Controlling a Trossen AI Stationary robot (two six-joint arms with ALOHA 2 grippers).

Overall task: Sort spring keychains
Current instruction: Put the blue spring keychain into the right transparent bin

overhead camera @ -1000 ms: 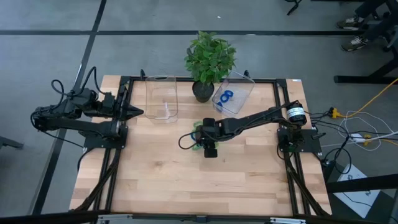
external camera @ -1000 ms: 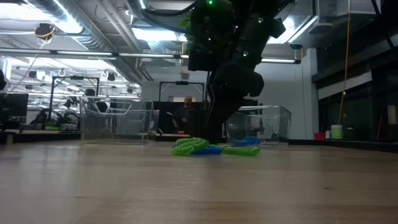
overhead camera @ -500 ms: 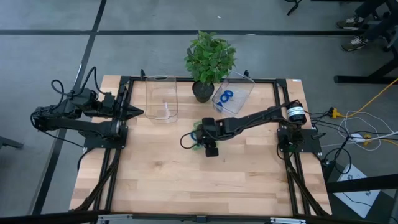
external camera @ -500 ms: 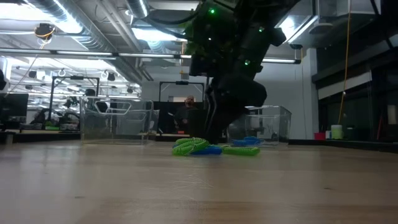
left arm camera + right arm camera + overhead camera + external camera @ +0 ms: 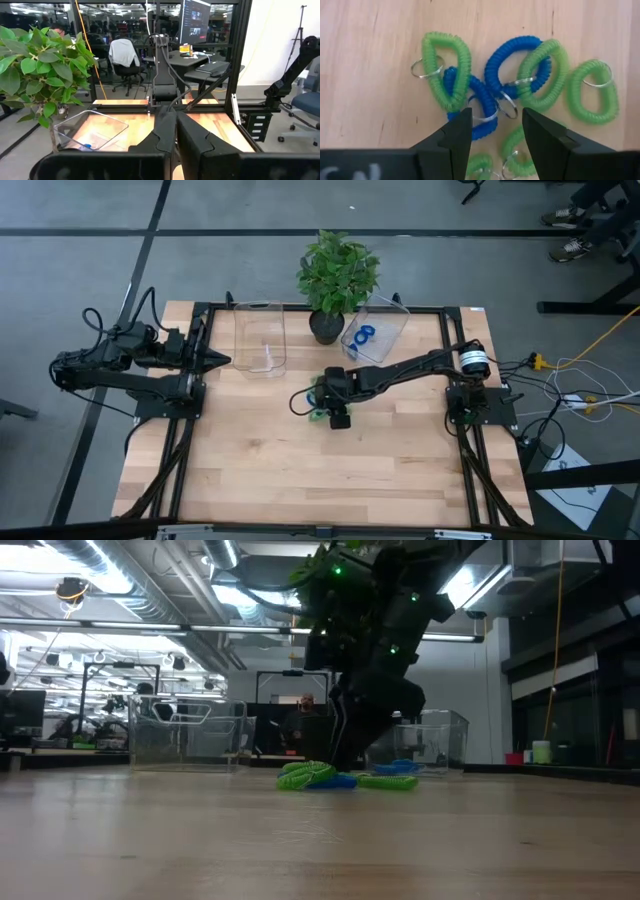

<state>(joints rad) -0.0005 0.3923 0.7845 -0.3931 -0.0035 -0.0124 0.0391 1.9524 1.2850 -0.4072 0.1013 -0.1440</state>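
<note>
The blue keychains need to be sorted into their bin, so the robot's right gripper will next grab a blue keychain by its coiled loop (image 5: 486, 127).
Several spring keychains (image 5: 317, 402), bright blue and light green coiled loops with metal rings, lie in a heap on the middle of the wooden table (image 5: 250, 470). The low view shows the same heap (image 5: 345, 779). My right gripper (image 5: 496, 124) hangs open just over the heap, slanting down. Its fingertips stand to either side of a blue keychain (image 5: 477, 96) and its ring. Three more blue keychains (image 5: 363, 335) lie in the right clear bin (image 5: 385, 320). At the table's left edge my left gripper (image 5: 224, 361) is shut and pointing level.
An empty-looking clear bin (image 5: 260, 340) stands at the back left of centre. A potted plant (image 5: 335, 275) stands between the two bins at the far edge. The black frame rails (image 5: 190, 430) run along the table's sides. Bare wood lies toward the near edge.
My right gripper has sunk a little toward the heap of keychains and has stayed open. The keychains have not moved.
</note>
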